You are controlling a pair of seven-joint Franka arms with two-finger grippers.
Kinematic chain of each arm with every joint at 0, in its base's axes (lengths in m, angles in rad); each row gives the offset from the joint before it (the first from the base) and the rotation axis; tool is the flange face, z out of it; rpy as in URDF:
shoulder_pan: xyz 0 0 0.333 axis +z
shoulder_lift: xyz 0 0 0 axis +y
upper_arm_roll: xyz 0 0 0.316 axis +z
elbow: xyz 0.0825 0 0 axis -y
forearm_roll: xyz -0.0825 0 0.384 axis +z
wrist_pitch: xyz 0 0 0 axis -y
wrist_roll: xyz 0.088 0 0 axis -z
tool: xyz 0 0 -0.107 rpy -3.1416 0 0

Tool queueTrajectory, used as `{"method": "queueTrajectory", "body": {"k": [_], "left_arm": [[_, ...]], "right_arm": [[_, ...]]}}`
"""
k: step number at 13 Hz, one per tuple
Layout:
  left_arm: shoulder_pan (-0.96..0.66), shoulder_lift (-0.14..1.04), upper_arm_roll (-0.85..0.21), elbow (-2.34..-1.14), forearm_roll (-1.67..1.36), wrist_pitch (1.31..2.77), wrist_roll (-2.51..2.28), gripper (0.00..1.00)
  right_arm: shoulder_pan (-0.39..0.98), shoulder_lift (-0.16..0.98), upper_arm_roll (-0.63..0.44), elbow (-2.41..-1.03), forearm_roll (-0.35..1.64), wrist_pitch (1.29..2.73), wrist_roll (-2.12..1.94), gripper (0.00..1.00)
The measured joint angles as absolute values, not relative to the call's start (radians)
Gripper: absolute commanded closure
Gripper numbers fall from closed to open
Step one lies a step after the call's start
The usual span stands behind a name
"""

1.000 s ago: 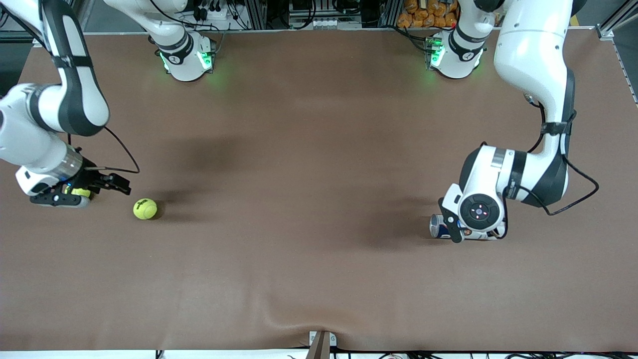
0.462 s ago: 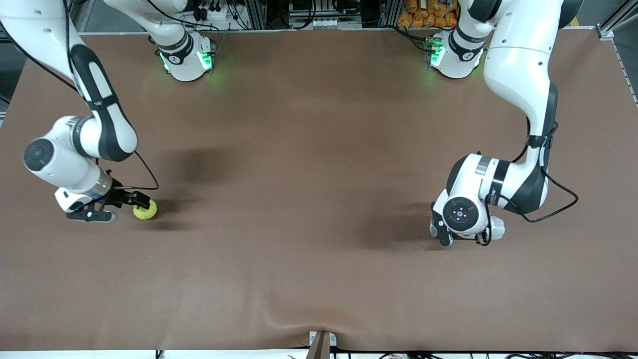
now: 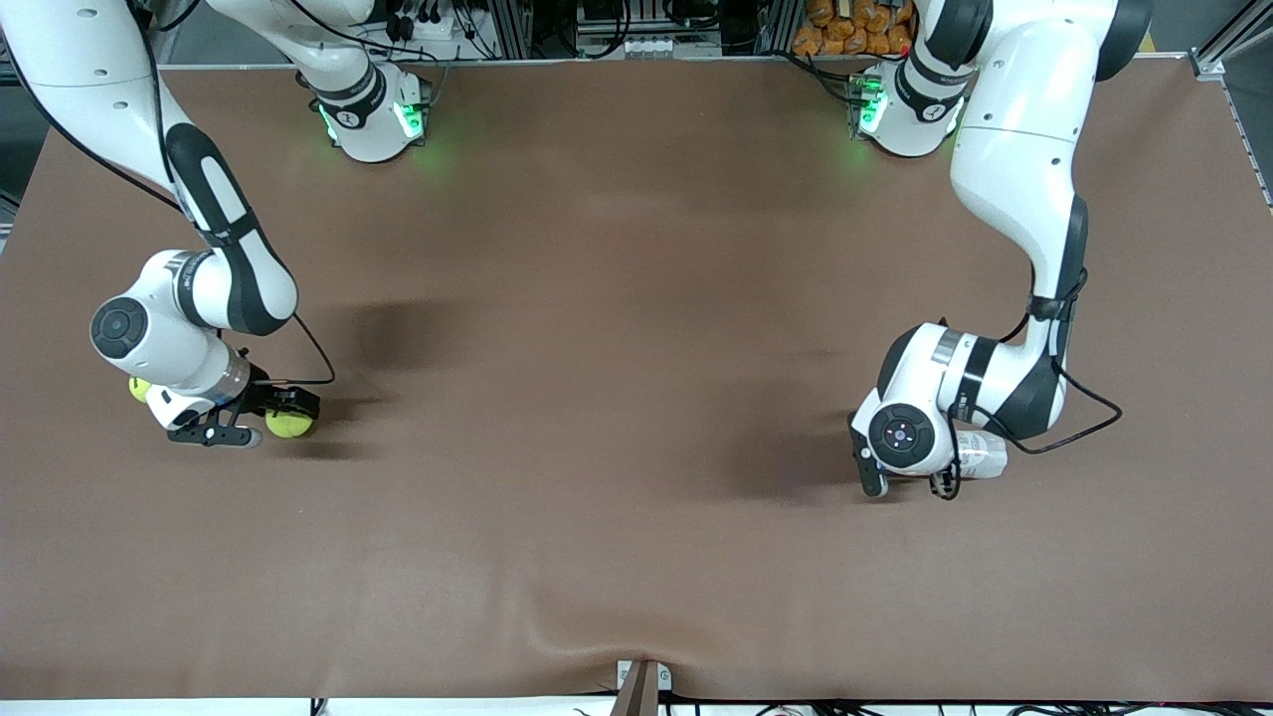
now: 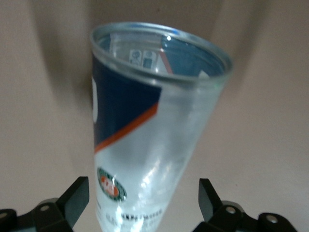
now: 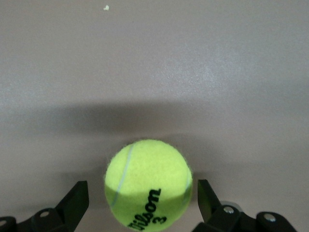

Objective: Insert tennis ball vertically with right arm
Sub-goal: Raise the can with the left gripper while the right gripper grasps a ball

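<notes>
My right gripper picks up the tennis ball by the felt sides beside its black lettering (image 5: 147,210) next, to insert the tennis ball vertically.
A yellow tennis ball (image 3: 289,426) lies on the brown table near the right arm's end. My right gripper (image 3: 267,419) is low at the table, open, with a finger on each side of the ball. In the right wrist view the ball (image 5: 148,180) sits between the black fingers (image 5: 73,200), apart from both. My left gripper (image 3: 903,481) is open around a clear plastic ball tube (image 3: 981,456) that is mostly hidden under the wrist. In the left wrist view the tube (image 4: 145,135) has a blue label and an open mouth, and the left gripper (image 4: 143,193) straddles it.
A second tennis ball (image 3: 138,389) peeks out beside the right wrist, nearer the table's end. The brown cloth (image 3: 617,517) has a small ridge at its near edge. The arm bases (image 3: 373,114) stand along the table's edge farthest from the front camera.
My right gripper has moved rightward to the ball and now straddles it, uncovering the second ball. My left wrist has shifted over the tube and hides most of it.
</notes>
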State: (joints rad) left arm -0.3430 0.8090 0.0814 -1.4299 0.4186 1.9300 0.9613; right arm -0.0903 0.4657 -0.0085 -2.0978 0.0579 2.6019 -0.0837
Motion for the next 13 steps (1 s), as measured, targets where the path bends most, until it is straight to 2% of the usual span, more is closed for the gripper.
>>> {"method": "queueTrajectory", "body": {"k": [1,2,3,4,6,9,11,13], "left_arm": [[-0.343,0.819,0.081,-1.43,0.419,1.947,0.96,0.0],[-0.343,0.828,0.081,-1.43,0.419,1.962,0.957,0.0],[-0.343,0.835,0.081,-1.43,0.419,1.974,0.951,0.0],[-0.343,0.841,0.081,-1.431,0.419,1.982,0.945,0.0],[-0.343,0.846,0.081,-1.434,0.419,1.993,0.942,0.0],[-0.343,0.847,0.081,-1.439,0.419,2.006,0.942,0.0],[-0.342,0.847,0.081,-1.442,0.419,2.012,0.939,0.0],[-0.34,0.847,0.081,-1.442,0.419,2.016,0.939,0.17]], "right_arm": [[-0.088,0.474,-0.008,-2.099,0.058,2.622,-0.083,0.0],[-0.086,0.483,-0.008,-2.099,0.058,2.638,-0.083,0.1],[-0.085,0.49,-0.007,-2.099,0.058,2.647,-0.083,0.26],[-0.085,0.494,-0.007,-2.099,0.058,2.652,-0.083,0.34],[-0.085,0.495,-0.007,-2.099,0.058,2.655,-0.082,0.41],[-0.086,0.492,-0.01,-2.094,0.058,2.656,-0.082,0.6],[-0.086,0.476,-0.01,-2.091,0.058,2.641,-0.082,0.66],[-0.085,0.433,-0.009,-2.08,0.058,2.601,-0.083,0.71]]}}
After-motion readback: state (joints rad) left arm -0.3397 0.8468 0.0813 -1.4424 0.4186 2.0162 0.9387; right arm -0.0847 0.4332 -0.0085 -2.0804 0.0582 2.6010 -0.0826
